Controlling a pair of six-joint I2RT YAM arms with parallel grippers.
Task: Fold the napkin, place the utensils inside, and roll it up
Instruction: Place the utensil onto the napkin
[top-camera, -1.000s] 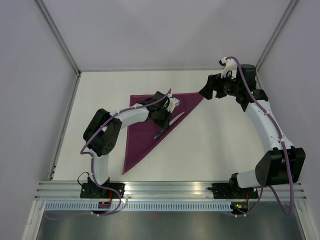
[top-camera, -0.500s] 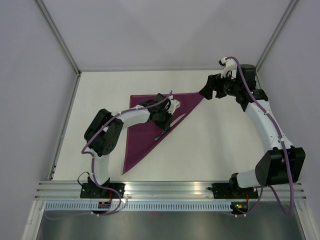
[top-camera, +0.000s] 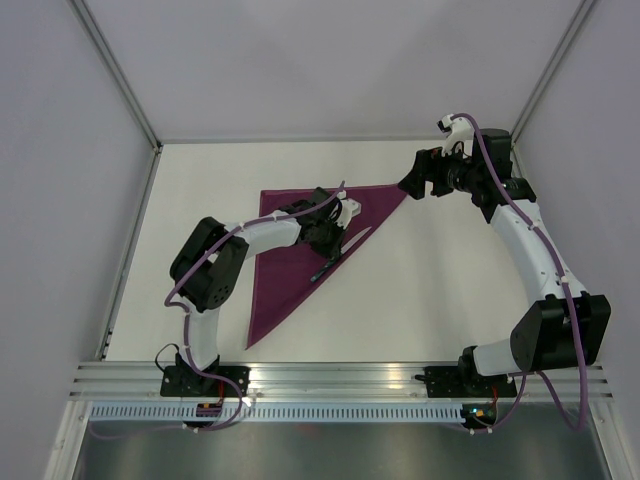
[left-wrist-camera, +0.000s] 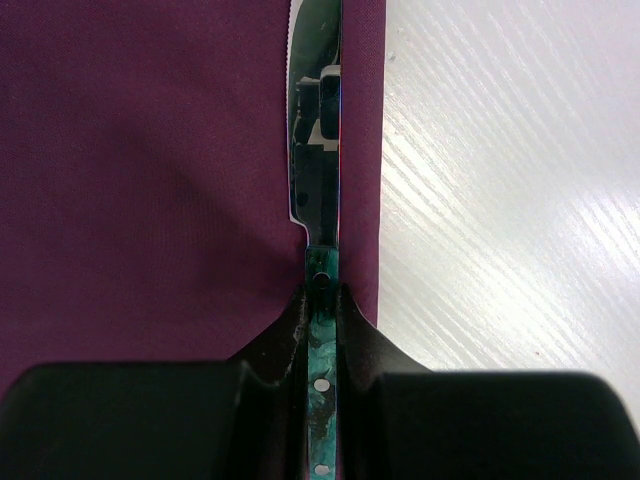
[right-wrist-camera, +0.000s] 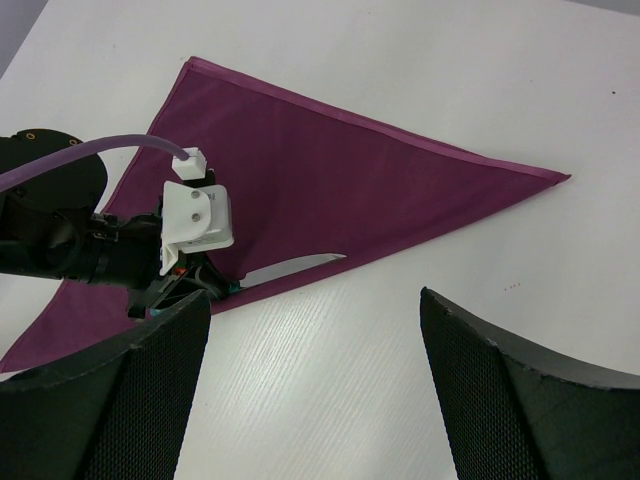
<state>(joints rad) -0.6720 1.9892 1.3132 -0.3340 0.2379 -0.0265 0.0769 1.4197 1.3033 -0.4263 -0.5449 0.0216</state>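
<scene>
The knife lies flat on the napkin (top-camera: 285, 265) along its diagonal edge and would rest there, so it is time for my left gripper to release it.
The dark magenta napkin (top-camera: 285, 265) lies folded into a triangle on the white table; it also shows in the left wrist view (left-wrist-camera: 140, 180) and the right wrist view (right-wrist-camera: 330, 170). My left gripper (top-camera: 326, 244) is shut on the green handle of a knife (left-wrist-camera: 316, 150), which lies on the napkin along its diagonal edge, blade pointing away from the gripper. The knife also shows in the top view (top-camera: 350, 243) and in the right wrist view (right-wrist-camera: 292, 269). My right gripper (top-camera: 412, 185) is open and empty, held above the table by the napkin's right corner. No other utensil shows.
The white table (top-camera: 440, 290) is bounded by grey walls, with a metal rail (top-camera: 340, 375) along its near edge. The left arm (top-camera: 215, 265) reaches over the napkin's left part.
The left gripper with the knife has shifted very slightly towards the napkin's diagonal edge. The right arm has not moved.
</scene>
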